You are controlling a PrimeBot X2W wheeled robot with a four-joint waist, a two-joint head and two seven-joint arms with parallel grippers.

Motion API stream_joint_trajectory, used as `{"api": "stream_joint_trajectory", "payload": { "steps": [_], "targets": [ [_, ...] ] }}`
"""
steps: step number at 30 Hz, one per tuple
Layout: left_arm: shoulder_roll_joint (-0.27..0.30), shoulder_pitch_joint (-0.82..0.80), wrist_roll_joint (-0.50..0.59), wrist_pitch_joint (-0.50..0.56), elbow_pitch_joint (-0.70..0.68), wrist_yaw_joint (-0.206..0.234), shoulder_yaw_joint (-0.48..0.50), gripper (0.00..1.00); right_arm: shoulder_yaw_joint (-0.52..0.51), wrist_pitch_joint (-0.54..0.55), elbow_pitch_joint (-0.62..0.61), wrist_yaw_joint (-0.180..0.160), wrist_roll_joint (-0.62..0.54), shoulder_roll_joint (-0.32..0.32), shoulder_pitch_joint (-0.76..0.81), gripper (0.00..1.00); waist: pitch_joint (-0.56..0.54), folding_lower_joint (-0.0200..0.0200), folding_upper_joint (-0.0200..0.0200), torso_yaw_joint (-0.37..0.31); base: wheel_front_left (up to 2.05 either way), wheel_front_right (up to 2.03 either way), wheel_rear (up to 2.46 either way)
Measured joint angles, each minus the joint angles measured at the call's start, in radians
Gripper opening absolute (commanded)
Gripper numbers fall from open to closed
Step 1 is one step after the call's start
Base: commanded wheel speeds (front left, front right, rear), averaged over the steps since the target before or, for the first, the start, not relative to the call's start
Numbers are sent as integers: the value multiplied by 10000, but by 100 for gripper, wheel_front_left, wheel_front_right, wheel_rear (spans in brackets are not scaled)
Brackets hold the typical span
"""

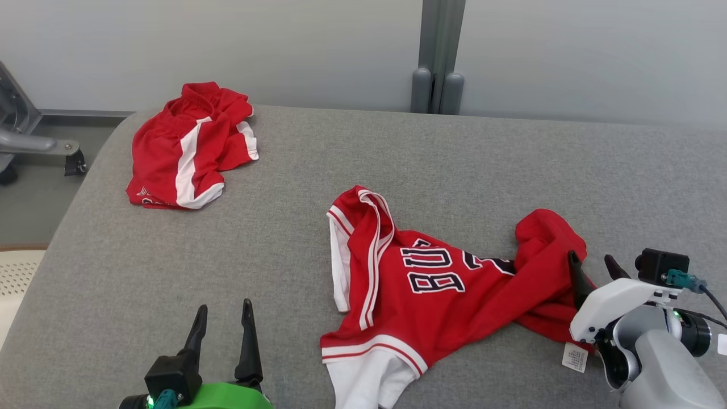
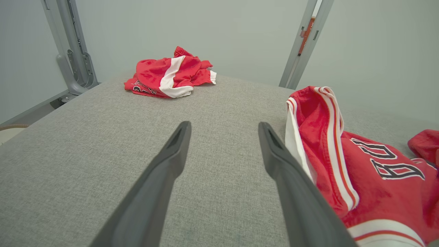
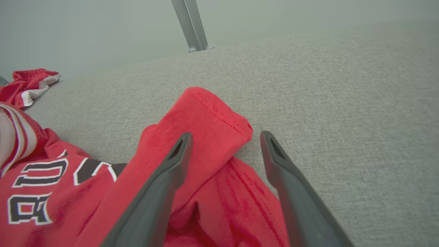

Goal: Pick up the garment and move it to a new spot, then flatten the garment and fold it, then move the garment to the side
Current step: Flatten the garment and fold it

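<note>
The rumpled jersey [image 1: 436, 300] needs to be spread out, so I will grab its raised fold of red fabric [image 1: 545, 238] with my right gripper next.
A red jersey garment [image 1: 431, 284] with white trim and dark lettering lies rumpled on the grey table [image 1: 397, 159], right of centre. Its right side is bunched into a raised fold [image 3: 202, 116]. My right gripper [image 1: 592, 262] stands open at that bunched edge, fingers straddling the fold with nothing clamped. My left gripper [image 1: 223, 309] is open near the front edge, to the left of the jersey [image 2: 360, 164], over bare cloth surface.
A second red garment with a white stripe [image 1: 190, 145] lies crumpled at the table's far left corner. Grey metal posts [image 1: 437, 57] stand behind the table against a pale wall. A metal frame [image 1: 28, 142] stands off the left edge.
</note>
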Motion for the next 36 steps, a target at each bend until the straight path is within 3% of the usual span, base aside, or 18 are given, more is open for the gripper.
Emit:
{"api": "stream_joint_trajectory", "payload": {
  "steps": [9, 16, 17, 18, 20, 21, 22, 31, 36],
  "targets": [
    [0, -17, 35, 0, 2, -31, 77, 100, -403, 1415, 585, -2, 1611, 180, -566, 100, 266, 0, 0, 142, 0, 0, 0],
    [0, -102, 35, 0, -12, -31, 73, 100, 121, 2286, 500, -2, 2941, 221, -842, 100, 487, 0, 0, 150, 0, 0, 0],
    [0, -110, 35, 0, -8, -31, 73, 100, 215, 2307, 445, -2, 3085, 217, -842, 80, 508, 0, 0, 154, 0, 0, 0],
    [0, -122, 35, 0, -10, -31, 75, 100, 332, 2314, 364, -2, 3191, 188, -844, 54, 525, 0, 0, 156, 0, 0, 0],
    [0, -133, 35, 0, -12, -31, 81, 100, 523, 2146, 203, -2, 3258, 81, -848, 25, 544, 0, 0, 152, 0, 0, 0],
    [0, -135, 35, 0, -12, -29, 82, 100, 616, 2050, 121, -2, 3315, 27, -849, 5, 545, 0, 0, 143, 0, 0, 0],
    [0, -135, 35, 0, -12, -29, 90, 100, 698, 1969, 35, -2, 3375, 0, -849, 0, 542, 0, 0, 132, 0, 0, 0],
    [0, -137, 33, 0, -8, -17, 94, 100, 1624, 1296, -1287, -2, 3586, -316, -697, 0, 422, 0, 0, -195, 0, 0, 0],
    [0, -111, 17, 0, -10, -12, 86, 100, 1833, 1005, -2502, 0, 3618, -416, 127, 0, 296, 0, 0, -442, 0, 0, 0]
  ]
}}
